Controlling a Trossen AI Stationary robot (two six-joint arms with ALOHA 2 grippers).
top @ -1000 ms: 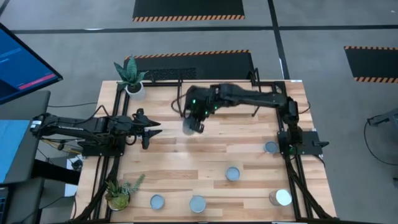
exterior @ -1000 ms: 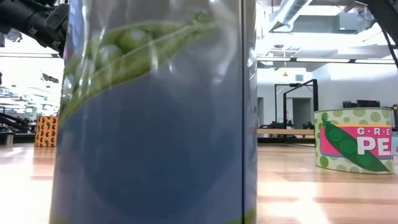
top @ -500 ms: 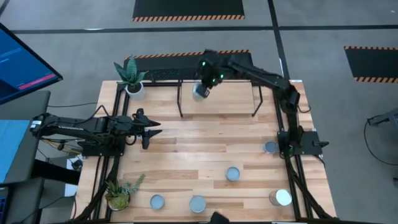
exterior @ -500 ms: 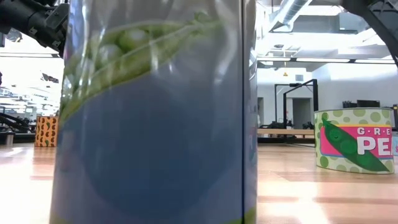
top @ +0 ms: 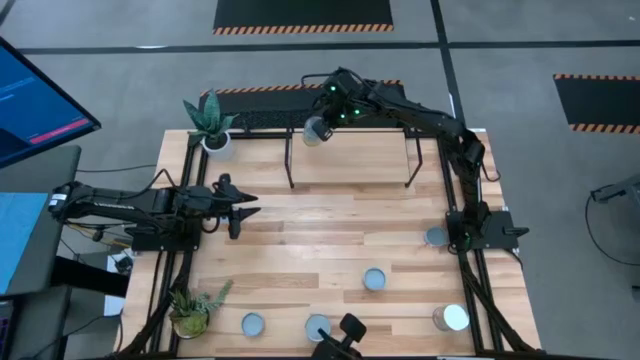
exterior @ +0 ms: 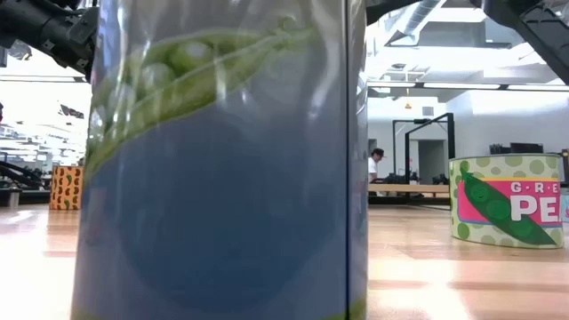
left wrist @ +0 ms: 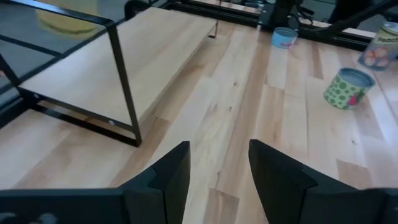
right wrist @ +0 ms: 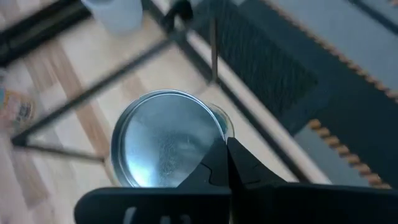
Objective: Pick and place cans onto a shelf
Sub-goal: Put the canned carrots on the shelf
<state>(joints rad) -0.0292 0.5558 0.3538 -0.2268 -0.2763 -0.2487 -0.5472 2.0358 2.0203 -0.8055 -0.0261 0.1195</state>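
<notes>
The can's lower edge is still above the shelf board, toward the board's far edge, so my right gripper should lower the can before letting it go.
My right gripper is shut on a can with a silvery top, over the far left corner of the shelf. Whether the can stands on the board, I cannot tell. My left gripper waits open and empty at the table's left, pointing right, across the open table. Several other cans stand upright on the table: one at the right edge, one right of the middle, and three along the near edge. My right gripper pinches the can at one side of its top rim between its two fingers, which stand almost together. The fingers come from above, pointing down. The can sits upright below them, top up.
Two potted plants stand at the table's far left and near left corners. A dark object shows at the near edge. In the low view one can fills the picture and a green pea can stands to the right.
My right gripper has carried the can from over the table's middle toward the far edge and a little right, to the shelf's far left corner, still shut on it. A dark object has come in at the near edge. A person has appeared in the room behind.
</notes>
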